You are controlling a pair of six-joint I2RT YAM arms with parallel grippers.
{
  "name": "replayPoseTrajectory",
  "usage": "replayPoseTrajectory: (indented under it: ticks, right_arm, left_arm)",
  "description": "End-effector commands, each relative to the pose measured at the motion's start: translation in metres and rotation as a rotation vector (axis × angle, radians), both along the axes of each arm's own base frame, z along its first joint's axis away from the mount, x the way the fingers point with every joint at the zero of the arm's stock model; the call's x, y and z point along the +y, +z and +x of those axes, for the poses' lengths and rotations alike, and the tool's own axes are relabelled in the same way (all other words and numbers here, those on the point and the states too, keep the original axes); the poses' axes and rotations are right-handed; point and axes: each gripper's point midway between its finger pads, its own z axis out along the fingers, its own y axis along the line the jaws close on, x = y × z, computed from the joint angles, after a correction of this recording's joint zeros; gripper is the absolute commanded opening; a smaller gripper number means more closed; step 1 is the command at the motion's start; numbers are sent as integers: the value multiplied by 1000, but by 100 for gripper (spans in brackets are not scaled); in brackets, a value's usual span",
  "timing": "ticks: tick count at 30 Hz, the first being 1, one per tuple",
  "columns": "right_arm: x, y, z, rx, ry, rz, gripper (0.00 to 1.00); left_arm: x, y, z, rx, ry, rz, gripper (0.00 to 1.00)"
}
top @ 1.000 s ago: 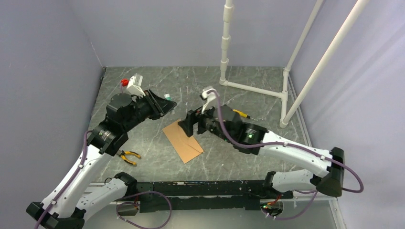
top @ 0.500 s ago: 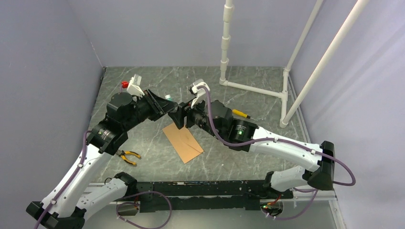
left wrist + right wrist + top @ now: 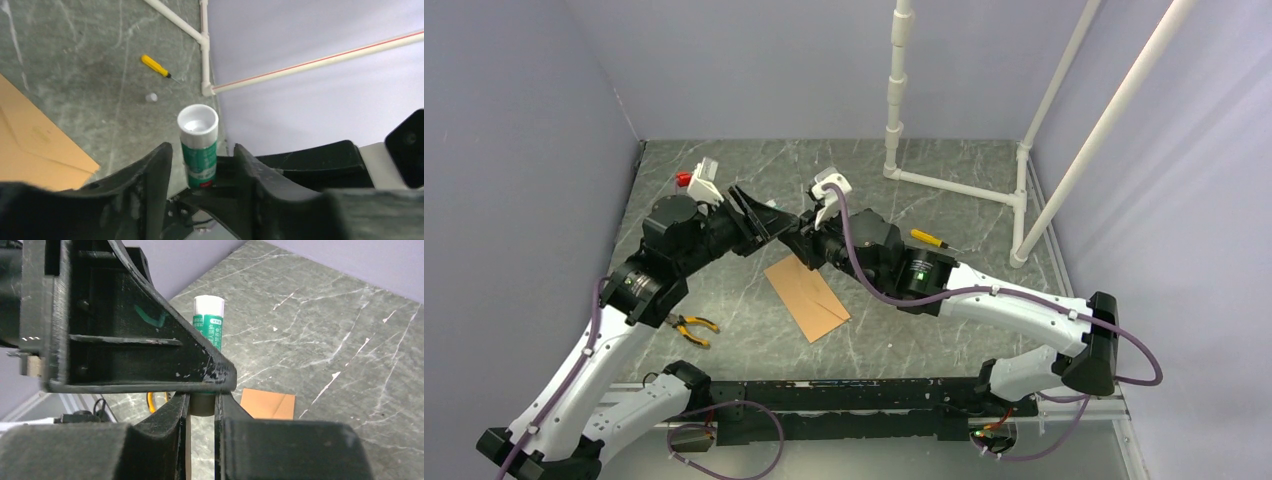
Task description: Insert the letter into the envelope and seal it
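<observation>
I need to grab the glue stick next with my left gripper, by its green body near the white end, so the opposite end stays free for the cap.
A green glue stick [image 3: 198,145] with a white end stands between my left gripper's [image 3: 202,148] fingers, with a gap on each side, so the left gripper is open. My right gripper [image 3: 202,399] is shut on the stick's [image 3: 208,327] lower end. The two grippers meet above the table, the left one [image 3: 776,222] tip to tip with the right one [image 3: 796,238]. Just below them the brown envelope [image 3: 807,297] lies flat on the table; it also shows in the wrist views [image 3: 30,145] [image 3: 267,404]. The letter is not in view.
Yellow-handled pliers [image 3: 692,325] lie near the left arm. A yellow screwdriver [image 3: 926,238] and a small white cap [image 3: 151,97] lie right of the grippers. A white pipe frame [image 3: 954,187] stands at the back right. Grey walls close in three sides.
My right gripper moved left up to the left gripper and shut on the glue stick. The left gripper's jaws opened off the stick.
</observation>
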Motion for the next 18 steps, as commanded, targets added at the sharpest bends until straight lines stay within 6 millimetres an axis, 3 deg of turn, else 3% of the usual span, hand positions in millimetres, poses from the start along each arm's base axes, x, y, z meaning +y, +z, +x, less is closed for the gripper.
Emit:
replayPoseTrajectory:
  ticks: [1,4,7,15,18]
  right_arm:
    - [-10,19,-12,-102,109,-10,0]
    - [-18,17,-26,-153,224,-43,0]
    - [-27,14,-38,-183,308,-79,0]
    - [-38,9,-55,-239,427,-149,0]
    - [-39,7,-58,-251,454,-160,0]
  left_arm:
    - [1,24,-17,-50,-57,16,65]
    - [0,26,-24,-71,-101,56,80]
    - [-4,27,-34,-77,-180,98,85]
    - [-24,21,-66,-42,-428,101,85]
    - [-28,22,-72,-63,-480,86,78]
